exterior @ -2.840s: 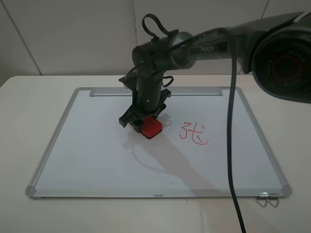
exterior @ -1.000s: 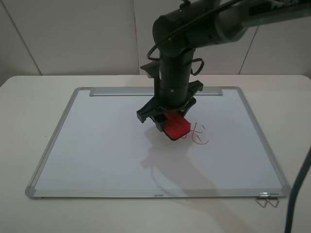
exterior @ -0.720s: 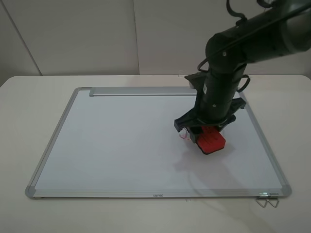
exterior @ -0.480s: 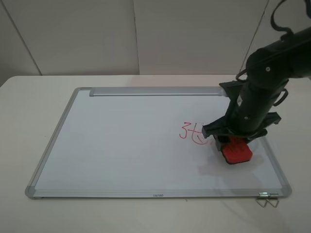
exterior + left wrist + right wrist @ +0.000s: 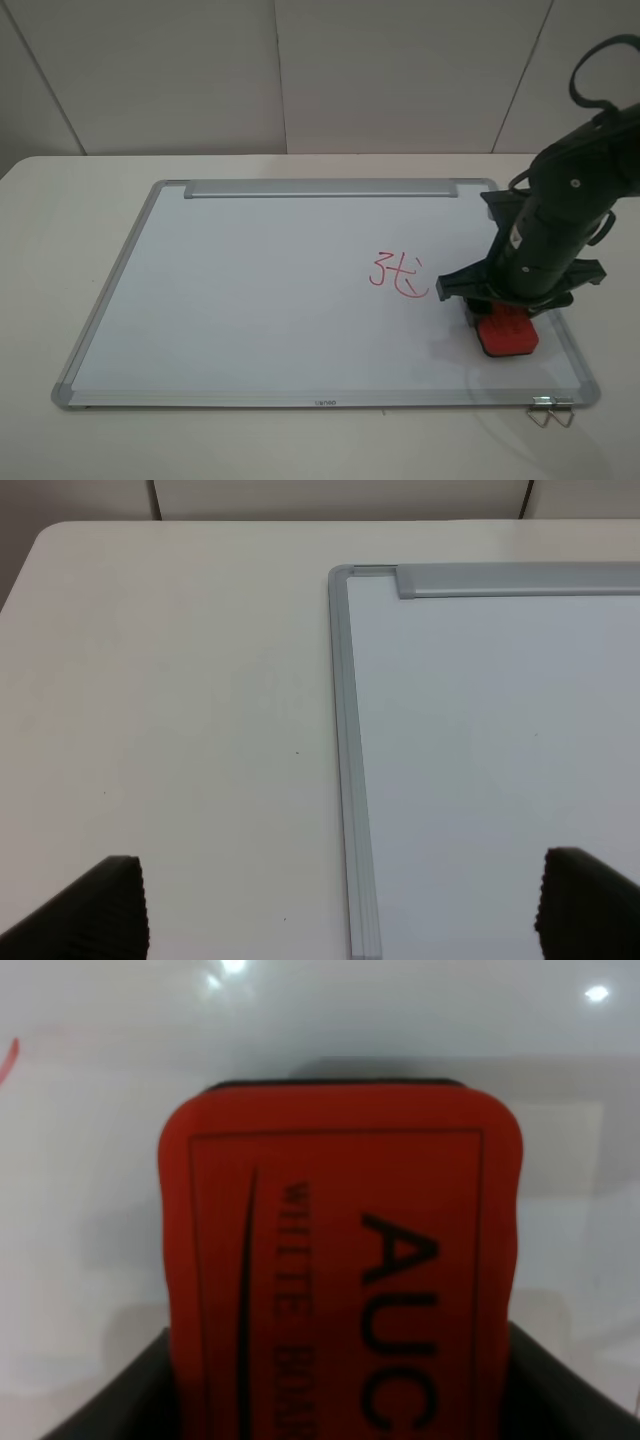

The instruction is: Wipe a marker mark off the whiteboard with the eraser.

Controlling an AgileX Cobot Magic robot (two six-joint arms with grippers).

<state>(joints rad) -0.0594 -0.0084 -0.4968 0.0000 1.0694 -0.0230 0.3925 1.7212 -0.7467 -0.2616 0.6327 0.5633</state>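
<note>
The red eraser (image 5: 512, 354) is held just above the whiteboard, so the eraser would drop only a little and rest there, and it is now time for my right gripper to release it.
The whiteboard (image 5: 250, 300) lies flat on the table, and its far left corner (image 5: 345, 575) shows in the left wrist view. The marker mark, a small red "3t"-like scribble (image 5: 397, 275), shows right of the board's middle. My right gripper (image 5: 507, 318) is shut on the red eraser (image 5: 508, 334) (image 5: 340, 1260), which is held just above the board near its right front corner, right of the scribble. My left gripper (image 5: 340, 910) hangs open with nothing in it, above the board's left edge.
A silver tray bar (image 5: 320, 188) runs along the board's far edge. Metal binder clips (image 5: 551, 410) lie on the white table (image 5: 60, 200) by the board's front right corner. A wall stands behind the table.
My right gripper has lifted the eraser and carried it from the board's middle to the right front part of the board. The small scribble still shows.
</note>
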